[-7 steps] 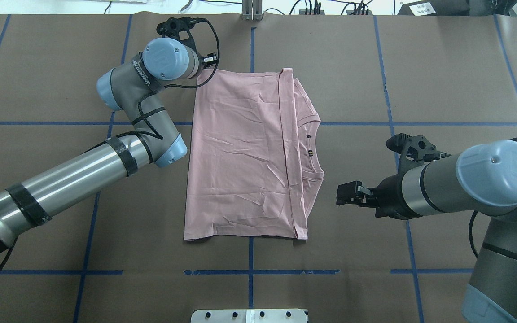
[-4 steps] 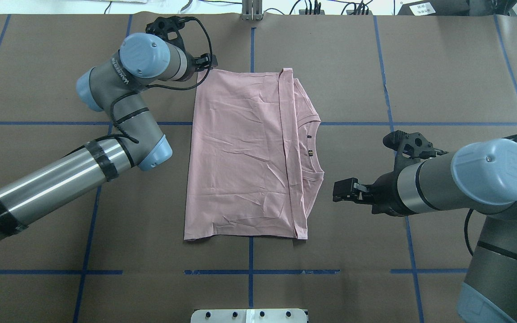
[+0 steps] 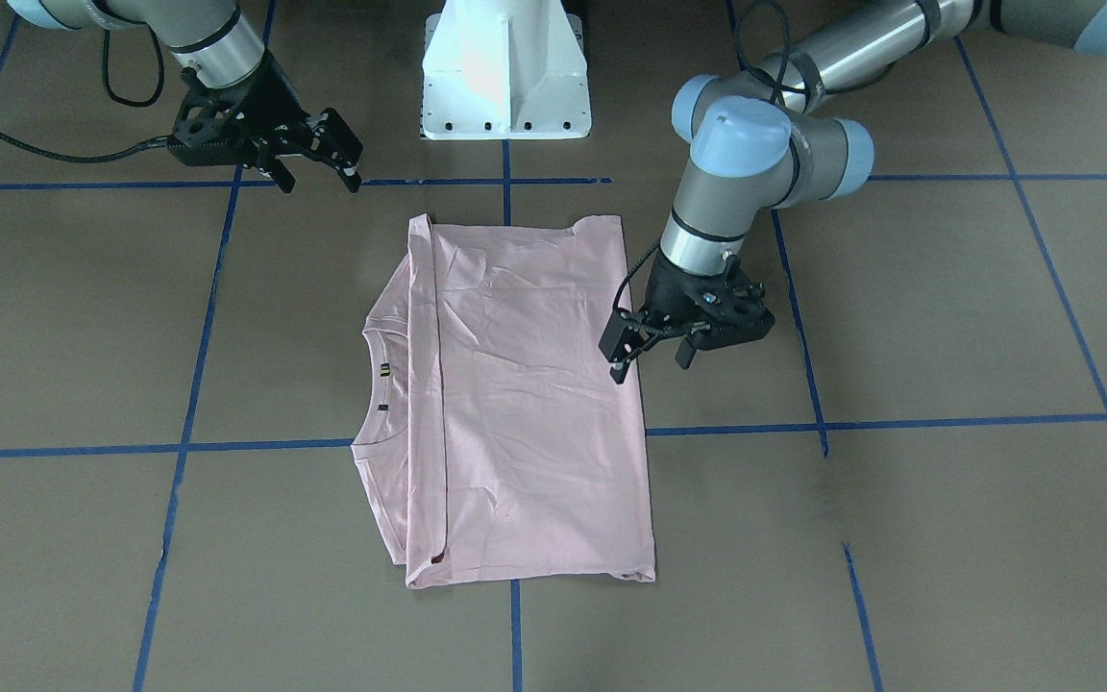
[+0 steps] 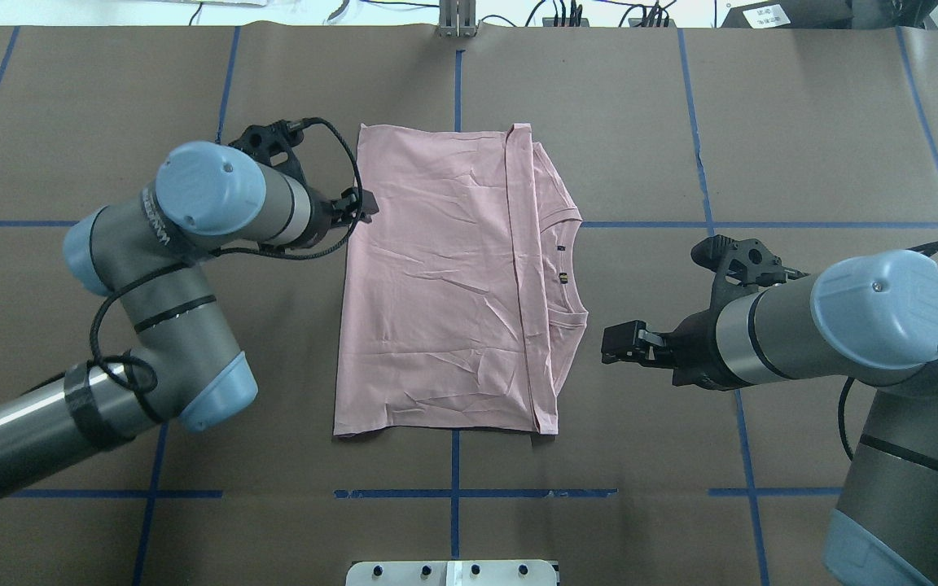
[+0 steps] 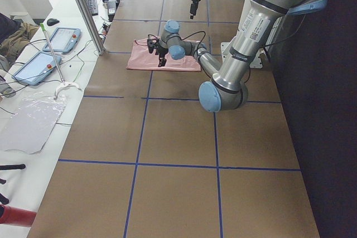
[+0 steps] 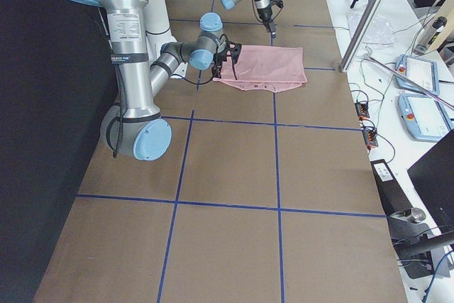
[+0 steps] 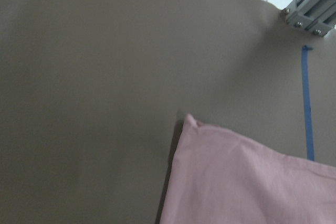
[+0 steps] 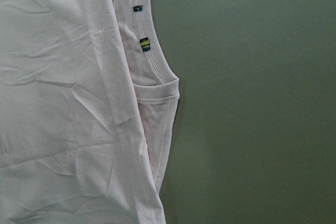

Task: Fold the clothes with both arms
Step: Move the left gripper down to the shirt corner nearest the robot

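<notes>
The pale pink T-shirt is to be folded, so the left gripper will next grab it by its folded-edge corner (image 3: pixel 608 225) beside the white pedestal base.
The pale pink T-shirt (image 4: pixel 436 277) lies folded and flat at the table's middle, plain side up, with its ribbed collar (image 4: pixel 568 277) toward my right arm. The cartoon print is hidden. My left gripper (image 4: pixel 359 205) is open and empty, low at the shirt's left edge; in the front-facing view (image 3: pixel 650 363) one finger (image 3: pixel 617 363) stands over the hem. My right gripper (image 4: pixel 611 352) is open and empty, a short way off the collar side, as the front-facing view (image 3: pixel 321 181) shows. The shirt (image 7: pixel 247 182) fills the left wrist view's lower right; the collar (image 8: pixel 157 77) shows in the right wrist view.
The brown table cover (image 4: pixel 803 122) carries a grid of blue tape lines (image 4: pixel 453 493). The white pedestal base (image 3: pixel 505 77) stands at the near edge between the arms. A metal post (image 4: pixel 457 20) and cables sit at the far edge.
My left arm swung from the shirt's far left corner back toward the robot along the left edge. My right gripper crept slightly closer to the collar side. The shirt has not moved.
</notes>
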{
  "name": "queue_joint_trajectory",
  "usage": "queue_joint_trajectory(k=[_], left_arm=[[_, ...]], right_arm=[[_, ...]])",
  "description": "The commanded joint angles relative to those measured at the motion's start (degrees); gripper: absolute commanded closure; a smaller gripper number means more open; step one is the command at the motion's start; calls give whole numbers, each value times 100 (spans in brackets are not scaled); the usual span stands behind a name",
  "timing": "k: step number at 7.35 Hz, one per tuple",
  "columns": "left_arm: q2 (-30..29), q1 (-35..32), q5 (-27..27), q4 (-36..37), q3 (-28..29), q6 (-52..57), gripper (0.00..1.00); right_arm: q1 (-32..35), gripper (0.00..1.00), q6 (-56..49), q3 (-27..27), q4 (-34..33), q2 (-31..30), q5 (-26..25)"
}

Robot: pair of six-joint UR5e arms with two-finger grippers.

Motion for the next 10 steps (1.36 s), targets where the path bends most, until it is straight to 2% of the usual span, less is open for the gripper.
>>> queue_joint_trajectory(k=[1,2,4,6,10], left_arm=[[323,883,185,1282,-1100,-1035,0],[323,1252,370,1602,-1225,-1422,0],[366,1702,521,1666,-1122,-1908,0],[366,1809,521,1912,-1121,-2032,0],[428,1871,530,1957,-1060,-2103,0]], right_arm=[[8,0,0,-22,-1,1,-4],[8,0,0,-22,-1,1,-4],[-10,0,0,-22,-1,9,-74],[-10,0,0,-14,-1,18,-109],[-10,0,0,-22,-1,9,-136]])
